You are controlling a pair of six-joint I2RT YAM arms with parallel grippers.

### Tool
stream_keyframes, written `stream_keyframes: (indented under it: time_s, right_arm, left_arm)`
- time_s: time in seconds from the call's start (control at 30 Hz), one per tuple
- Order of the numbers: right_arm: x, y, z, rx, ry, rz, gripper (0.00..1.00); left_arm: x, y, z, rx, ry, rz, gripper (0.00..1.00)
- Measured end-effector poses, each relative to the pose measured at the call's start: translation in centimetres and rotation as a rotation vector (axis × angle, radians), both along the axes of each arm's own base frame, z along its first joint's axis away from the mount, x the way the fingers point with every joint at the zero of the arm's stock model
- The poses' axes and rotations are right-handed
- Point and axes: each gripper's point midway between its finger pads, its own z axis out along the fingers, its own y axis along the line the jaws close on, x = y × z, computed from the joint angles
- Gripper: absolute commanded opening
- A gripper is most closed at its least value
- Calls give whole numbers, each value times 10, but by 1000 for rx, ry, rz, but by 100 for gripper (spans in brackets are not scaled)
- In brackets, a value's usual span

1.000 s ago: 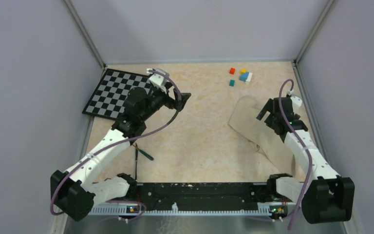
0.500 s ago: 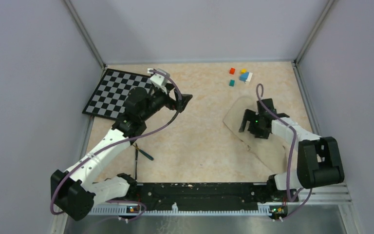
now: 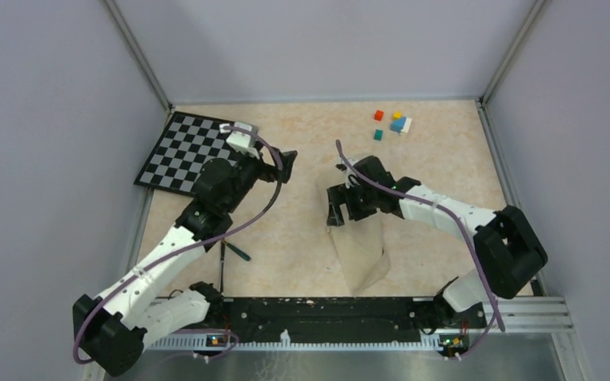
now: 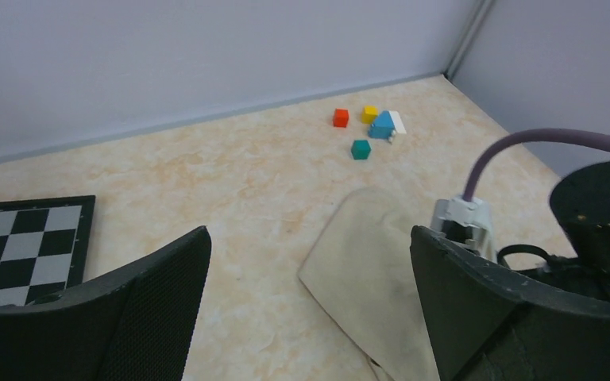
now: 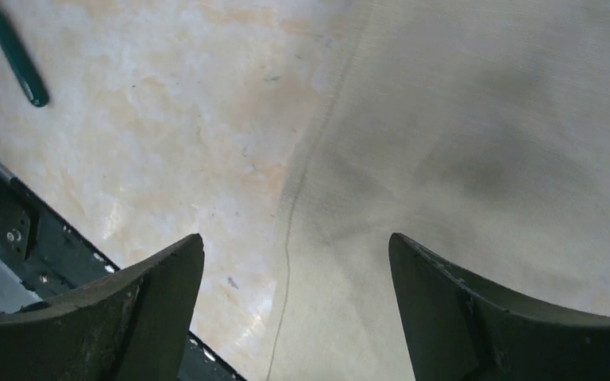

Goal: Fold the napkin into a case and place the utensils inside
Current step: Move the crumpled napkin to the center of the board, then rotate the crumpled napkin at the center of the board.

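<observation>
The napkin (image 3: 361, 254) needs to be spread for folding, so my left gripper should next grab its edge near a corner, apart from my right gripper.
The beige napkin (image 3: 361, 254) lies as a long uneven strip at the middle of the table, running toward the near rail. My right gripper (image 3: 341, 213) hovers open just over its left edge; in the right wrist view the napkin (image 5: 484, 159) fills the frame to the right, and its hem runs between the fingers of the right gripper (image 5: 295, 238). My left gripper (image 3: 286, 165) stands open in the air to the left, pointing at the far corner of the napkin (image 4: 365, 262). The utensils (image 3: 226, 258) lie near the left arm; the teal-handled one (image 5: 16, 55) also shows in the right wrist view.
A black-and-white checkerboard (image 3: 179, 151) lies at the back left, partly under the left arm. Several small coloured cubes (image 3: 393, 123) sit at the back right. A black rail (image 3: 326, 313) runs along the near edge, and grey walls close in three sides.
The right arm has swung from the right side to the centre, and the napkin has come left with it, narrowing into a strip. The left gripper has shifted slightly left and nearer.
</observation>
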Motion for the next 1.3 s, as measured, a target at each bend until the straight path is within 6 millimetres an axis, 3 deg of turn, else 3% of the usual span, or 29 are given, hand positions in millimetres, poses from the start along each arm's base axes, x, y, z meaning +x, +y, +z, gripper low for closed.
stream_keyframes:
  time_s: [0.1, 0.23, 0.4, 0.57, 0.67, 0.77, 0.87, 1.0, 1.13, 1.2, 1.3]
  right_arm:
    - [4, -24, 8, -74, -18, -140, 85]
    - [-3, -76, 16, -216, -5, -411, 82]
    - [-44, -117, 2, -235, 79, -604, 76]
    - [-84, -132, -21, -175, 162, -651, 75]
    - [-103, -130, -38, -159, 239, -638, 74]
    - [-119, -129, -54, -158, 294, -615, 69]
    - [-133, -126, -62, -143, 333, -589, 63]
    - [-135, -118, -63, -105, 334, -568, 51]
    - [-133, -113, -65, -72, 338, -575, 43]
    - [-131, -110, -66, -57, 335, -585, 35]
    - [-128, -110, -67, -51, 325, -598, 14]
  left_arm:
    - [1, 12, 5, -53, 23, 75, 99]
    - [-1, 6, -20, -113, 187, 80, 98]
    - [-3, -25, -103, -112, 518, 18, 98]
    - [1, -58, -198, -76, 839, -12, 94]
    - [15, -81, -236, -82, 977, -21, 87]
    - [27, -94, -259, -111, 1044, -6, 83]
    - [37, -100, -266, -141, 1056, 18, 81]
    - [50, -103, -267, -165, 1040, 58, 76]
    - [62, -109, -270, -193, 1022, 71, 64]
    - [69, -114, -270, -210, 1009, 71, 56]
    - [76, -115, -274, -222, 993, 80, 32]
